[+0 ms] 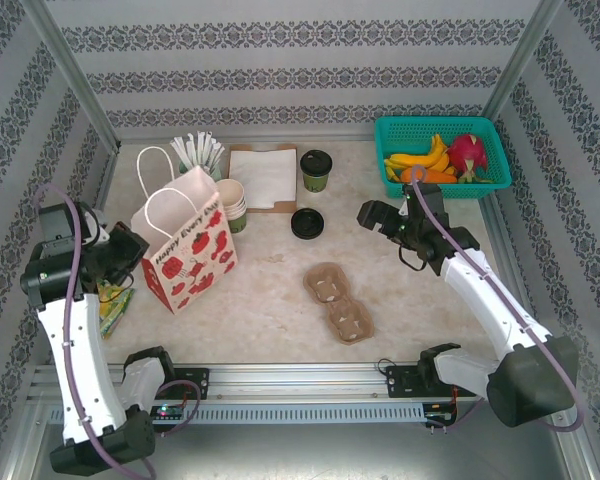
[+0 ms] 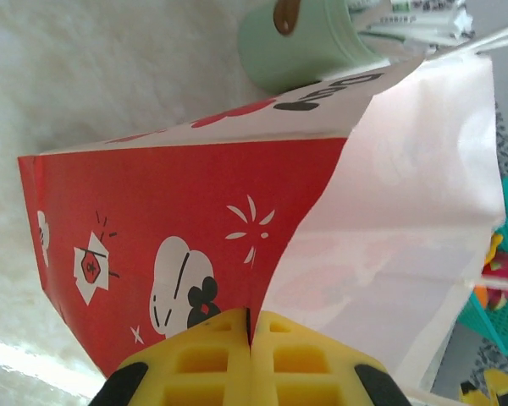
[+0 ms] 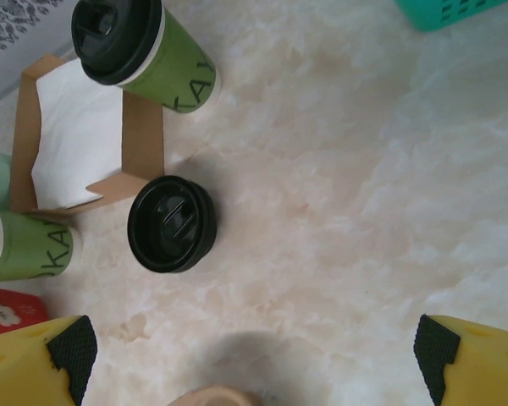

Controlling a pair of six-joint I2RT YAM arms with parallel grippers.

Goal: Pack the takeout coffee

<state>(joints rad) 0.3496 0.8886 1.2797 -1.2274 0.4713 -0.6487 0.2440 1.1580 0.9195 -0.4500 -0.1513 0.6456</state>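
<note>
The bag's lower edge (image 1: 206, 289) slants short of the tabletop near the black lid, so the bag should first move about 8 cm across, toward the brown cup carrier, and about 2 cm down, before my left gripper releases it.
The takeout coffee (image 1: 316, 170), an olive-green cup with a black lid, stands upright at the back middle of the table, beside a napkin box (image 1: 263, 177). In the right wrist view the takeout coffee (image 3: 144, 51) sits at the top left. My right gripper (image 1: 380, 216) hovers open and holds nothing, to the right of the cup and nearer me; its yellow fingertips (image 3: 59, 359) sit at the frame's bottom corners. My left gripper (image 1: 130, 250) is shut on the side edge of the red-and-white paper bag (image 1: 185, 245). The left wrist view shows the yellow pads (image 2: 212, 355) pinching the bag's fold (image 2: 178, 211).
A loose black lid (image 1: 307, 223) lies in front of the napkin box. A stack of lidless green cups (image 1: 232, 205) stands behind the bag, with the mint-green straw cup (image 1: 200, 155) further back. A brown cup carrier (image 1: 338, 301) lies mid-table. A teal fruit basket (image 1: 442, 130) is at the back right.
</note>
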